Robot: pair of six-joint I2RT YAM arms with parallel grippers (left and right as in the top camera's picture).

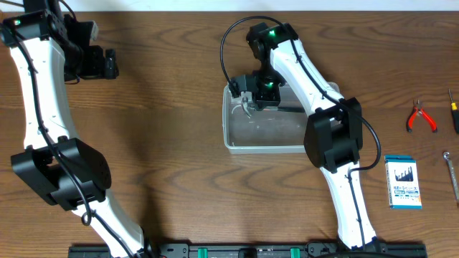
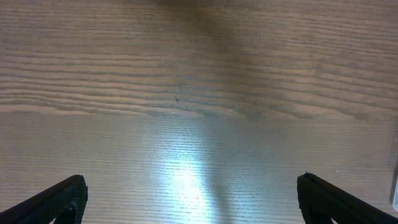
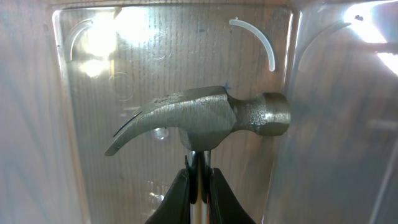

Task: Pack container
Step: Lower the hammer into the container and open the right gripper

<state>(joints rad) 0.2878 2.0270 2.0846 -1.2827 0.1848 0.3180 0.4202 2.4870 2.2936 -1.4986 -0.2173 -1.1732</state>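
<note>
The hammer's head is over the flat bottom of the container, within the container's sides. My right gripper should open now, and the hammer would land in the container.
The clear plastic container [image 1: 237,147] lies at the table's middle. My right gripper [image 1: 262,97] hangs over its far left part, shut on the shaft of a steel claw hammer [image 1: 247,106]. In the right wrist view the hammer head [image 3: 199,115] lies crosswise over the container's floor [image 3: 112,74], claw to the left. The gripper [image 3: 199,180] pinches the shaft just below the head. Whether the head touches the floor I cannot tell. My left gripper [image 1: 107,63] is at the far left, open over bare wood [image 2: 191,182] and holding nothing.
On the right side lie red-handled pliers [image 1: 420,117], a blue-and-white card pack [image 1: 403,182], a thin metal tool [image 1: 450,172] and a screwdriver tip [image 1: 453,107] at the edge. A black rail [image 1: 244,251] runs along the front edge.
</note>
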